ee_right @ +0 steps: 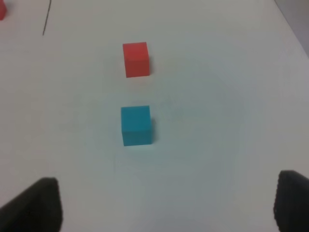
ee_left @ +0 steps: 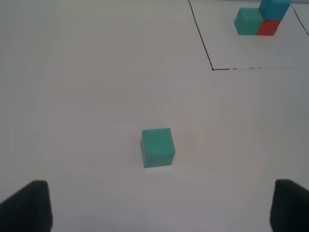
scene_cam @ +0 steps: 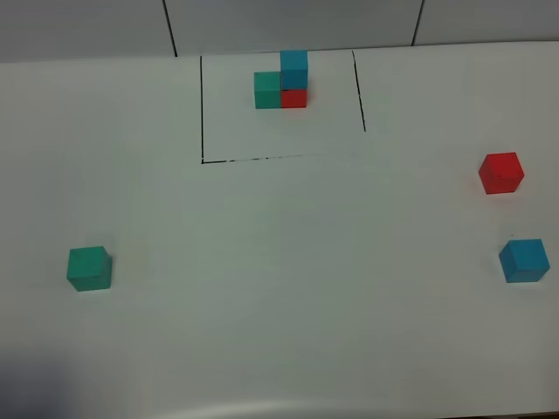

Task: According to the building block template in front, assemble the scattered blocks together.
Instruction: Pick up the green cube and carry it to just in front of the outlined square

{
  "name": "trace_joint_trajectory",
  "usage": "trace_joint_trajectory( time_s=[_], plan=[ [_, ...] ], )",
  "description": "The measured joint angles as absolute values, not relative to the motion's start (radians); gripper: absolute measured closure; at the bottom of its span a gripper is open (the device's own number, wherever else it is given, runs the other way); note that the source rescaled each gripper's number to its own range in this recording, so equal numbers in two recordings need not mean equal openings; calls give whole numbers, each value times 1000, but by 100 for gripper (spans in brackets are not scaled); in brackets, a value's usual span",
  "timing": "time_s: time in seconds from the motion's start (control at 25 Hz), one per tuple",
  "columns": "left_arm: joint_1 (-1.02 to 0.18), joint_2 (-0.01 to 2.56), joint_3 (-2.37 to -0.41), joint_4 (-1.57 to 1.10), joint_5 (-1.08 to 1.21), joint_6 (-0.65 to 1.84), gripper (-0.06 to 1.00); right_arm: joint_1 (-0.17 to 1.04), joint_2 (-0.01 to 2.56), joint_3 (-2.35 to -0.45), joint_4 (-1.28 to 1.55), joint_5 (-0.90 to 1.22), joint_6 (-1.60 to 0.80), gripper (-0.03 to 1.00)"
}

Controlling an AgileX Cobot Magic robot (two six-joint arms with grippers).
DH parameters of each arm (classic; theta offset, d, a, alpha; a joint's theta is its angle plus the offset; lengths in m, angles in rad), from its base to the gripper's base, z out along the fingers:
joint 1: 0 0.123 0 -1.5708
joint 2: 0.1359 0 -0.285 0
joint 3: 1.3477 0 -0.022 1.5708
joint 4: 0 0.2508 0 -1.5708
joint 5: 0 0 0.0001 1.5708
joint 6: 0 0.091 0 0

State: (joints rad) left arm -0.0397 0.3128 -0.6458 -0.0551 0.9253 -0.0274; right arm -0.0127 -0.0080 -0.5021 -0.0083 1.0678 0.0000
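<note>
I should next grip the loose teal-green cube (scene_cam: pixel 89 268) by its opposite sides with my left gripper, to assemble the blocks like the template (scene_cam: pixel 281 80).
The template (scene_cam: pixel 281 80) stands inside a black-line rectangle at the far middle: a green cube joined to a red one, a blue cube on the red. It also shows in the left wrist view (ee_left: pixel 260 18). The loose teal-green cube (scene_cam: pixel 89 268) lies at the near left, also in the left wrist view (ee_left: pixel 157 147). The loose red cube (scene_cam: pixel 500 172) and blue cube (scene_cam: pixel 524 260) lie at the right, also in the right wrist view: red (ee_right: pixel 136 59), blue (ee_right: pixel 136 125). My left gripper (ee_left: pixel 154 205) is open, short of the green cube. My right gripper (ee_right: pixel 164 203) is open, short of the blue cube. Both are empty.
The white table (scene_cam: pixel 288 262) reaches a grey wall at the back and its front edge at the bottom of the high view. The black outline (scene_cam: pixel 202 113) is open toward the back. The blue cube lies well in from the table's right side.
</note>
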Motion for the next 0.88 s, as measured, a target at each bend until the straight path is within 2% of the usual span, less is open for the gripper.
trace_joint_trajectory(
  time_s=[0.44, 0.72, 0.88],
  plan=[
    [-40, 942, -877, -192, 1037, -28, -5, -13, -8, -502, -9, 1068, 0, 20],
    [-42, 1310, -892, -184, 1006, -29, -4, -13, -8, -502, -10, 1068, 6, 20],
    [-88, 1430, -894, -127, 937, -42, -3, -13, -8, -502, -10, 1068, 7, 21]
  ],
)
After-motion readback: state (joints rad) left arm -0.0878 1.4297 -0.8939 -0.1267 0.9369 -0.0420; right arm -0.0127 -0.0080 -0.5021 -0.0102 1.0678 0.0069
